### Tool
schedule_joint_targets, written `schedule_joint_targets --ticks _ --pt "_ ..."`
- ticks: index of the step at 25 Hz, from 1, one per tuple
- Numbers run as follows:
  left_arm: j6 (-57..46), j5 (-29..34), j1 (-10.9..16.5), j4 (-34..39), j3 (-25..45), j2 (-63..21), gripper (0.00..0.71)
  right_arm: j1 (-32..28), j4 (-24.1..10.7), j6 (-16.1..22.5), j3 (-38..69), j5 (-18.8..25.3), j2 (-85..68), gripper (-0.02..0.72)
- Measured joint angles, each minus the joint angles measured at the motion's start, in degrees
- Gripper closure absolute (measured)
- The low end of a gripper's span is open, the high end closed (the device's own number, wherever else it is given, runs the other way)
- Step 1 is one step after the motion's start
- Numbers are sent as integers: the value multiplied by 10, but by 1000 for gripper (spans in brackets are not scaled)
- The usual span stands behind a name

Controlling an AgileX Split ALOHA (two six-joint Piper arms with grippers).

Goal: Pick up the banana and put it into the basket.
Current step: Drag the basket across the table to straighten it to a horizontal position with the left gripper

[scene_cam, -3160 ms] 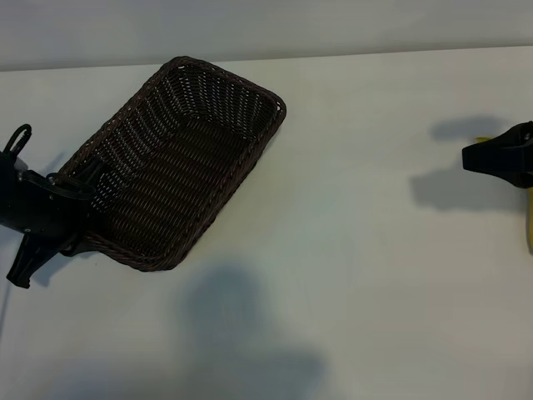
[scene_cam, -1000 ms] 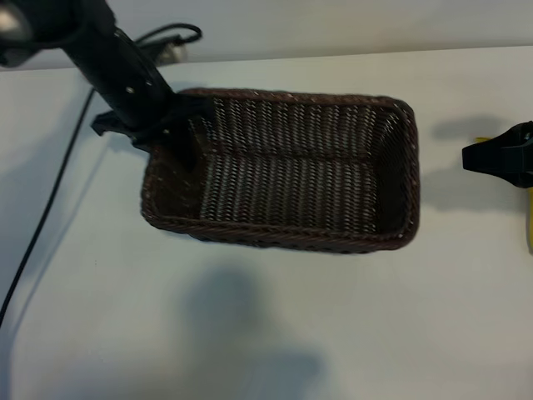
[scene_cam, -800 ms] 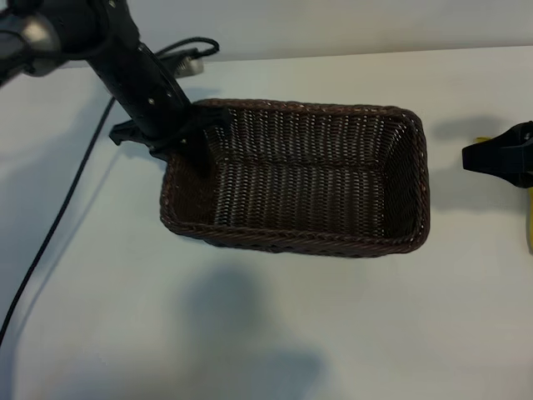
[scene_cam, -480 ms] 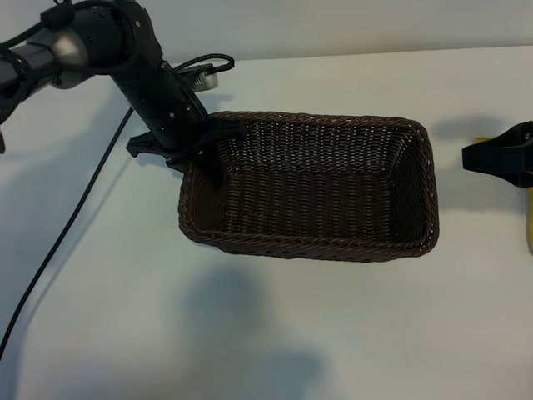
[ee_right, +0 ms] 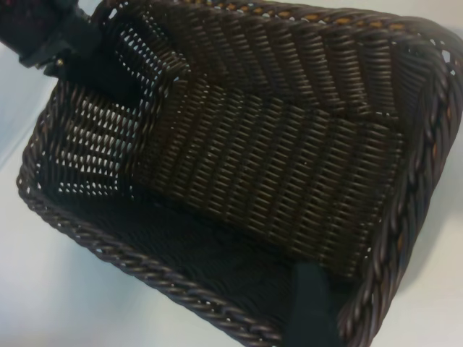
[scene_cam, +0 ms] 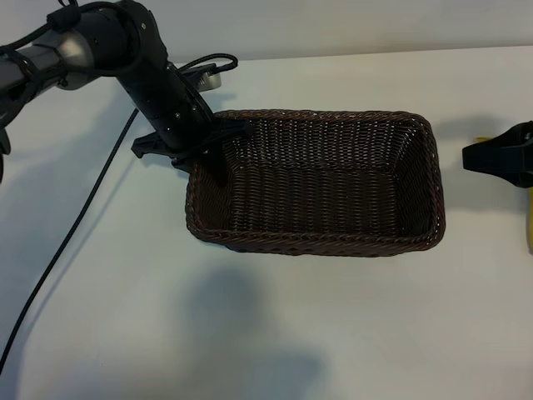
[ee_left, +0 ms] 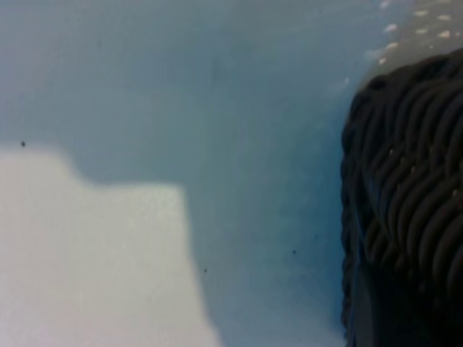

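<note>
The basket's lower edge (scene_cam: pixel 316 250) rests flat on the white table, so my left gripper needs to open and release the basket.
The dark brown wicker basket (scene_cam: pixel 316 247) stands in the middle of the white table, its long side running left to right. My left gripper (scene_cam: pixel 212 154) is shut on the basket's left end wall, one finger inside and one outside; the left wrist view shows the weave (ee_left: pixel 412 181) close up. At the far right edge my right gripper (scene_cam: pixel 468 157) hangs above the table, open, pointing at the basket (ee_right: pixel 145 271); one of its fingers (ee_right: pixel 311 307) shows with nothing beside it. Only slivers of the yellow banana (scene_cam: pixel 530 221) show, beside and behind that gripper.
The left arm's black cable (scene_cam: pixel 67 250) trails across the table's left side toward the front. A soft shadow (scene_cam: pixel 241 333) lies on the bare table in front of the basket. The table's back edge (scene_cam: pixel 333 54) runs just behind the basket.
My left gripper has dragged the basket to the right, toward the right gripper; before that it swung the basket from a slanted pose to level. The right gripper has not moved.
</note>
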Motion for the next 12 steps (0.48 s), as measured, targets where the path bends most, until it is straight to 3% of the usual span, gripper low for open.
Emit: schedule_joint_targets --ticks 4,10,12 --pt "1 4 -1 -1 -1 1 516 0 0 0 0 0 0 190" --pt "-3 19 -4 0 -1 3 222 0 0 0 0 0 0 190" --pt "-3 26 -4 5 -1 -2 158 0 0 0 0 0 0 190"
